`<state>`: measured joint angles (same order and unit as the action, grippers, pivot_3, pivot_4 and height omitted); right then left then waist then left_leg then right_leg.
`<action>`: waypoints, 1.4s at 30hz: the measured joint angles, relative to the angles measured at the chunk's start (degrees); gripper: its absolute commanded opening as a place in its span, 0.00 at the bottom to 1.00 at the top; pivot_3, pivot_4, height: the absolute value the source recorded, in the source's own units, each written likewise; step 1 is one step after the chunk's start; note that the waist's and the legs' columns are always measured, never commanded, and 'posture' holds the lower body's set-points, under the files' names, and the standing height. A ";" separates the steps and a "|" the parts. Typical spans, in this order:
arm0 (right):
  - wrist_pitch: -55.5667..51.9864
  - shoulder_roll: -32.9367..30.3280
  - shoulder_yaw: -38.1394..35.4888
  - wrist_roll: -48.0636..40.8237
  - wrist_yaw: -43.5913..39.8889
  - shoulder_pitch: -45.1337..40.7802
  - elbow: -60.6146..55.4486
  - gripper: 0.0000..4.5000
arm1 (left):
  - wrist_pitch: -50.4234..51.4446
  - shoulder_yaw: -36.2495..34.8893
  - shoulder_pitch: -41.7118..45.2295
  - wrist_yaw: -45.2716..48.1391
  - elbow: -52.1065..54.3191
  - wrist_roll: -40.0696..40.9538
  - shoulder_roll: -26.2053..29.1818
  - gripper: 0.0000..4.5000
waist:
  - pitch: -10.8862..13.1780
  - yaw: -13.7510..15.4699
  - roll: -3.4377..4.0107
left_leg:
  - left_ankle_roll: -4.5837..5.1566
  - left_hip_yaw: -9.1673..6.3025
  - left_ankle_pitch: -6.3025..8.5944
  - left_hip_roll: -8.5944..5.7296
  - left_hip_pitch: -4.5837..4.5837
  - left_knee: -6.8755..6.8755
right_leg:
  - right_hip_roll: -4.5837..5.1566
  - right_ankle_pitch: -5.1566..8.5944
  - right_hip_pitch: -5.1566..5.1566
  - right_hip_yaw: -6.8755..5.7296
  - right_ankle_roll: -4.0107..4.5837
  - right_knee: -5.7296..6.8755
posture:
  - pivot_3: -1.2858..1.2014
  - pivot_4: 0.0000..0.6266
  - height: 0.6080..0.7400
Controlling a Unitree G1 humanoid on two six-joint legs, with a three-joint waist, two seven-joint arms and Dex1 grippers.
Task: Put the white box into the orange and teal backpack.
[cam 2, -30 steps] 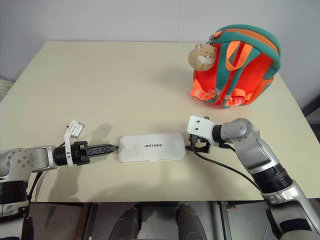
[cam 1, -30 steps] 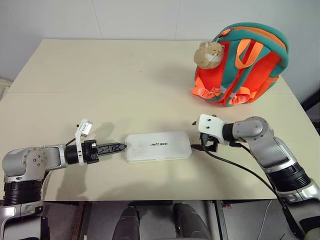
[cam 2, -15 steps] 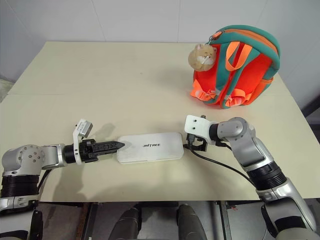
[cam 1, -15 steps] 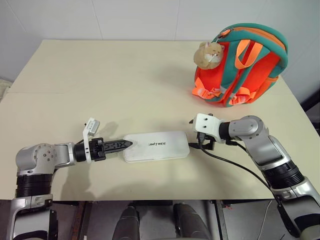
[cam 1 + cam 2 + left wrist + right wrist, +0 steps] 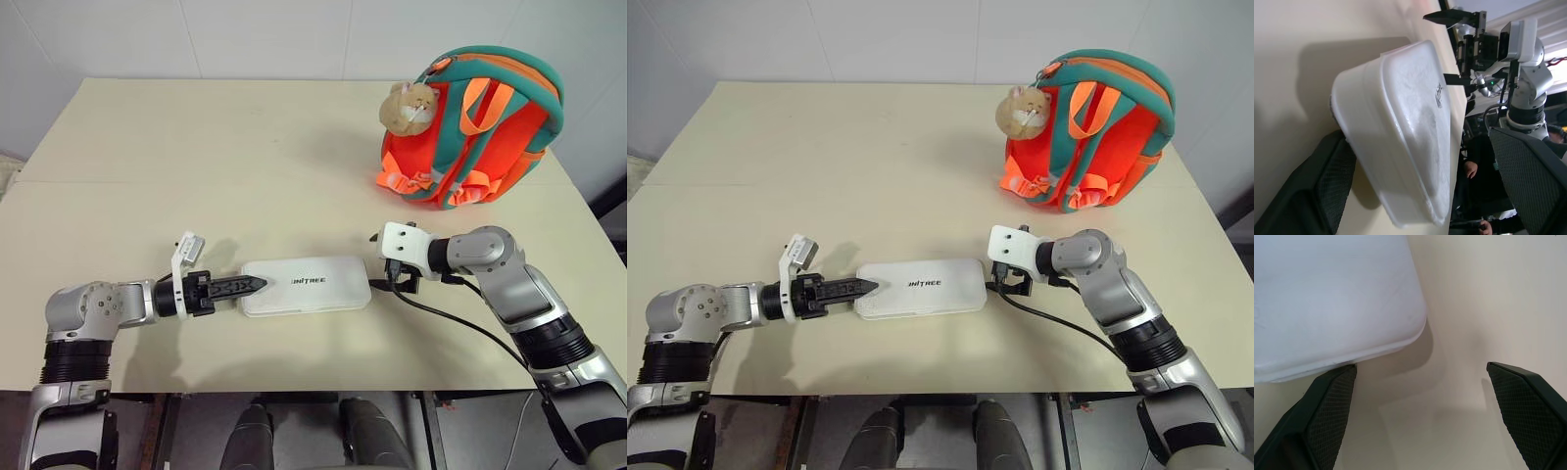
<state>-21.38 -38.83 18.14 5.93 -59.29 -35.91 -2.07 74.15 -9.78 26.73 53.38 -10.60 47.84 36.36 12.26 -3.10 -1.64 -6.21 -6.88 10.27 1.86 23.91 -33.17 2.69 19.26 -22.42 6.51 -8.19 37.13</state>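
My left gripper should close now on the white box's near end [image 5: 249,302] [image 5: 1393,171], because my open fingers are on both sides of it.
The white box [image 5: 306,285] lies flat near the table's front edge, lettering up. My left gripper [image 5: 257,285] is open at the box's left end, one black finger over its top edge. In the left wrist view the box [image 5: 1400,137] sits between the wide-spread fingers [image 5: 1317,196]. My right gripper [image 5: 392,281] stands open just off the box's right end; in the right wrist view a box corner [image 5: 1327,298] lies beyond one of its fingers [image 5: 1322,411]. The orange and teal backpack [image 5: 470,127] stands upright at the back right, apart from both grippers.
A tan plush cat charm [image 5: 409,106] hangs on the backpack's left side. A black cable [image 5: 460,328] trails from my right wrist across the beige table [image 5: 196,147]. The table's front edge runs just below both arms.
My left gripper has moved right, from a short gap beside the box to reaching over its left end. The right gripper, the box and the backpack stay where they were.
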 measured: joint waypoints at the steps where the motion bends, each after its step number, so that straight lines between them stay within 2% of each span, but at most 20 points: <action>1: 0.00 0.01 0.00 0.03 0.01 0.00 0.00 1.00 | -0.30 -0.10 0.29 -0.09 -0.78 0.01 -0.46 0.90 | 0.00 0.02 0.00 | 0.00 0.00 0.00 0.00 0.00 -0.01 | 0.00 0.00 0.00 0.00 0.00 0.01 | 0.52 0.24 1.00; 2: 0.00 0.03 0.00 0.03 0.02 0.00 0.00 1.00 | -0.44 -0.28 0.49 -0.36 -1.57 -0.06 -0.77 0.86 | 0.00 0.00 0.00 | 0.00 0.00 -0.01 0.00 0.00 -0.01 | 0.00 0.00 0.00 0.00 0.00 0.02 | 0.52 0.24 1.00; 9: 0.09 0.04 -0.08 0.01 -0.11 0.00 0.01 1.00 | 1.14 -0.55 0.63 -0.07 -3.48 0.31 -1.11 0.37 | 0.00 -0.09 0.00 | 0.00 0.00 -0.01 0.00 0.02 0.02 | 0.00 0.00 -0.03 0.00 0.00 0.00 | 0.52 0.24 1.00; 11: 0.09 0.01 -0.18 0.07 -0.15 -0.01 0.15 1.00 | 1.49 -0.91 1.23 0.82 -3.50 1.17 -1.08 0.29 | 0.00 -0.02 -0.01 | 0.00 0.00 -0.01 0.00 0.01 0.00 | 0.00 0.00 -0.02 -0.01 0.00 0.01 | 0.52 0.24 1.00; 17: 0.20 0.16 -0.18 0.04 -0.15 -0.47 0.70 1.00 | 1.48 -1.10 1.55 0.84 -3.71 1.25 -1.07 0.29 | 0.00 -0.03 -0.01 | -0.02 0.00 -0.02 0.00 0.02 0.00 | 0.00 -0.01 -0.03 0.00 -0.01 0.00 | 0.52 0.24 1.00; 22: -1.07 1.42 -1.58 -1.46 1.14 -1.06 1.58 1.00 | 1.41 -5.63 2.30 -2.69 -3.89 1.73 -2.63 0.29 | 0.00 -0.03 -0.01 | -0.02 -0.02 -0.02 0.00 0.07 0.02 | 0.00 -0.01 -0.06 0.00 -0.01 0.00 | 0.52 0.24 1.00; 25: -7.84 3.79 -8.08 -6.11 3.84 -1.41 1.36 1.00 | 1.81 -11.97 3.86 -7.79 -3.81 3.52 -5.58 0.29 | 0.01 0.13 -0.01 | -0.02 -0.09 -0.03 0.00 0.18 0.00 | 0.00 -0.02 -0.11 -0.03 -0.03 0.00 | 0.52 0.24 1.00; 30: -17.02 4.29 -18.94 -14.65 6.81 -1.94 -1.52 1.00 | 5.48 -19.48 4.62 -14.85 0.11 9.16 -8.52 0.29 | 0.01 0.30 -0.01 | -0.01 -0.12 -0.01 -0.01 0.19 0.09 | 0.01 -0.02 -0.10 -0.06 -0.04 -0.08 | 0.52 0.24 1.00; 38: -29.35 0.05 -34.87 -29.96 6.99 -1.48 -4.56 1.00 | 10.71 -25.67 6.01 -25.83 1.15 14.12 -11.13 0.29 | 0.01 0.61 0.00 | 0.00 -0.11 0.00 -0.03 0.20 0.08 | 0.00 -0.02 -0.10 -0.06 -0.04 -0.12 | 0.52 0.24 1.00; 42: -31.64 -2.39 -39.40 -35.31 6.97 -1.52 -5.15 1.00 | 12.16 -26.95 6.60 -29.17 1.08 15.85 -11.72 0.29 | 0.01 0.39 0.00 | 0.00 -0.08 0.00 -0.03 0.19 0.07 | 0.01 -0.02 -0.09 -0.05 -0.04 -0.15 | 0.52 0.24 1.00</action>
<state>-53.02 -41.22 -21.26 -29.38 -52.32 -37.43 -7.22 86.31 -36.74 33.33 24.21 -9.52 63.69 24.63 12.27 -2.71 -1.64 -6.21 -6.95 10.27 1.83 24.11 -33.10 2.69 19.23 -22.51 6.46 -8.23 36.98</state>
